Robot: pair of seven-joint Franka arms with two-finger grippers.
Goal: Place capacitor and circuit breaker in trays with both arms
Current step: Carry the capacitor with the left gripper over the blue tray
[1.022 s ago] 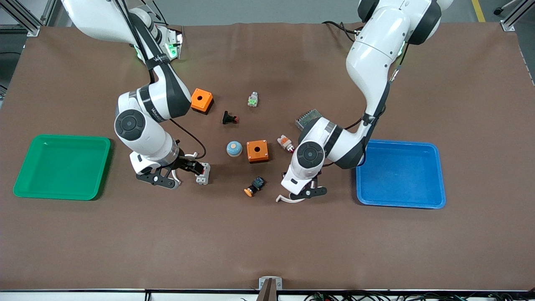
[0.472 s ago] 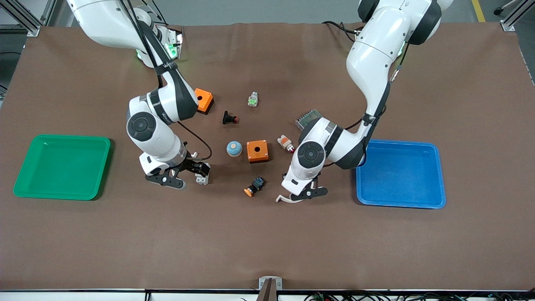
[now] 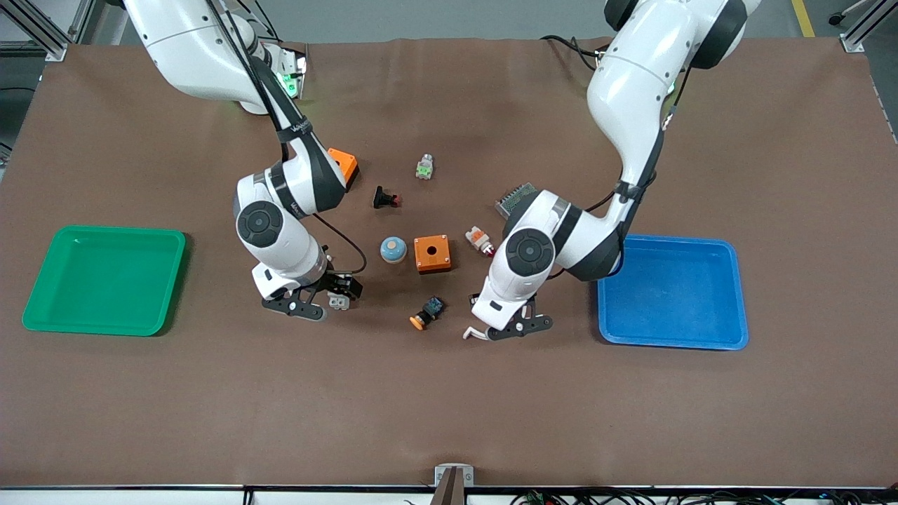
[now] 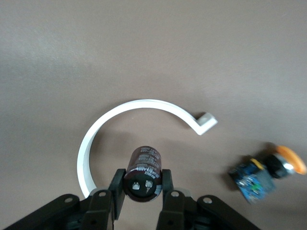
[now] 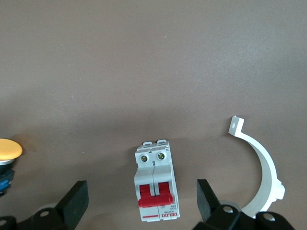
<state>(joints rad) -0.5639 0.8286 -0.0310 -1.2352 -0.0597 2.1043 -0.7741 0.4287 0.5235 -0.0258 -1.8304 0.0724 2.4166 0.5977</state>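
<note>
My right gripper's fingers are above the circuit breaker's white body point(image 5: 156, 175) and would miss it if I closed now, so I should lower first, then close on the breaker.
The capacitor point(image 4: 144, 165), a dark shiny cylinder, is clamped between the fingers of my left gripper point(image 4: 143, 179), low over the table. In the front view the left gripper point(image 3: 508, 324) sits between the orange-capped push button point(image 3: 426, 313) and the blue tray point(image 3: 673, 291), and the capacitor is hidden under it. The circuit breaker point(image 5: 156, 184), white-grey with red levers, lies flat on the table. My right gripper point(image 5: 142, 193) is open, one finger on each side of it, not touching. The front view shows the breaker point(image 3: 339, 301) at the right gripper point(image 3: 334, 297).
A green tray point(image 3: 105, 280) is at the right arm's end. Mid-table lie two orange boxes point(image 3: 431, 252) point(image 3: 342, 163), a blue dome point(image 3: 393, 249), a black push button point(image 3: 385, 198), a white-orange part point(image 3: 480, 240) and a grey finned block point(image 3: 515, 196). A white curved strip point(image 4: 96, 139) point(image 5: 261, 177) shows by each gripper.
The right arm has moved toward the left arm's end, bringing its open gripper around the circuit breaker. The left arm has shifted only slightly, still holding the capacitor.
</note>
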